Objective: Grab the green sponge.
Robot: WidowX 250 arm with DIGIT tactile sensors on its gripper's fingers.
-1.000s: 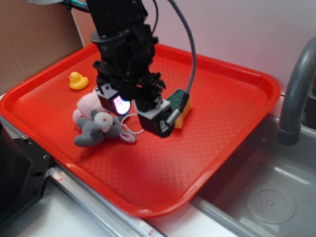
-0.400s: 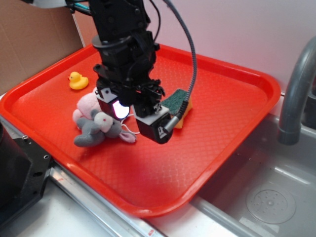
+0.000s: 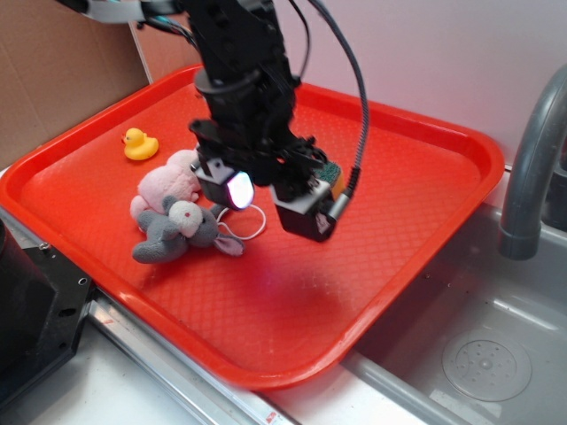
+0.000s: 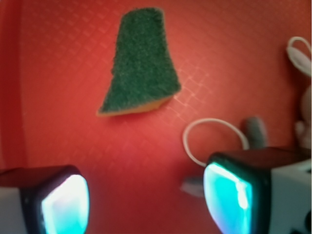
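Note:
My gripper needs to move about 3 cm across, toward the green sponge (image 3: pixel 331 172), before it closes on it, because bare red tray shows between my fingers.
The green sponge (image 4: pixel 141 63) lies flat on the red tray (image 4: pixel 63 97), dark green top up with a yellow-orange edge showing. In the wrist view it sits ahead of my gripper (image 4: pixel 146 200), apart from the fingers (image 4: pixel 63 202), which stand wide with only tray between them. In the exterior view my gripper (image 3: pixel 270 202) hovers above the tray and covers most of the sponge (image 3: pixel 331 172); only a green and orange corner peeks out behind the right finger. The gripper is open and holds nothing.
A pink plush (image 3: pixel 168 188) and a grey plush (image 3: pixel 173 232) lie just left of the gripper, with a white string loop (image 4: pixel 214 141) near the left finger. A yellow duck (image 3: pixel 139 144) sits far left. A faucet (image 3: pixel 532 159) and sink (image 3: pixel 478 354) lie beyond the tray (image 3: pixel 399 230) rim.
The arm has shifted right and toward the back of the tray, over the sponge, hiding most of it in the exterior view. The jaws stay open. The toys have not moved.

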